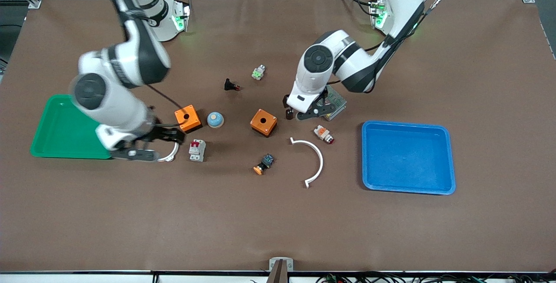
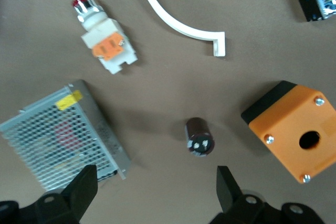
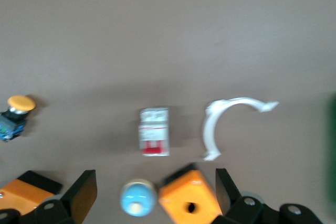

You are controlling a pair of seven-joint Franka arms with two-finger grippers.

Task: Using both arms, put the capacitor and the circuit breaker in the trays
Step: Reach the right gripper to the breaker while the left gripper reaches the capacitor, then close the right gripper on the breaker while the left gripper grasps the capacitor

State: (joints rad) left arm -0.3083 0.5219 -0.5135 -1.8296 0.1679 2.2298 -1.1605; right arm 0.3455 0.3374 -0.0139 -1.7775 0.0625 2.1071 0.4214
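Note:
The capacitor needs to go in the blue tray, so the left gripper should grab the capacitor's black cylindrical body (image 2: 198, 129) next.
The capacitor (image 1: 289, 113) (image 2: 200, 137), a tiny black stubby cylinder, lies on the brown mat between an orange box (image 1: 263, 122) and a metal mesh unit (image 1: 335, 100). My left gripper (image 1: 299, 111) (image 2: 156, 187) hangs low just beside it, open and holding nothing. The circuit breaker (image 1: 197, 149) (image 3: 154, 138), a white-grey block with a red switch, lies nearer the front camera than a second orange box (image 1: 188, 118). My right gripper (image 1: 163, 145) (image 3: 155, 190) hovers open beside the breaker, over a small white clip (image 1: 169, 153).
A green tray (image 1: 56, 144) sits at the right arm's end, a blue tray (image 1: 408, 185) at the left arm's end. Scattered around are a blue knob (image 1: 215, 120), a white arc clip (image 1: 313, 157), an orange-white button (image 1: 323, 133), a blue-orange button (image 1: 264, 163) and a black button part (image 1: 231, 85).

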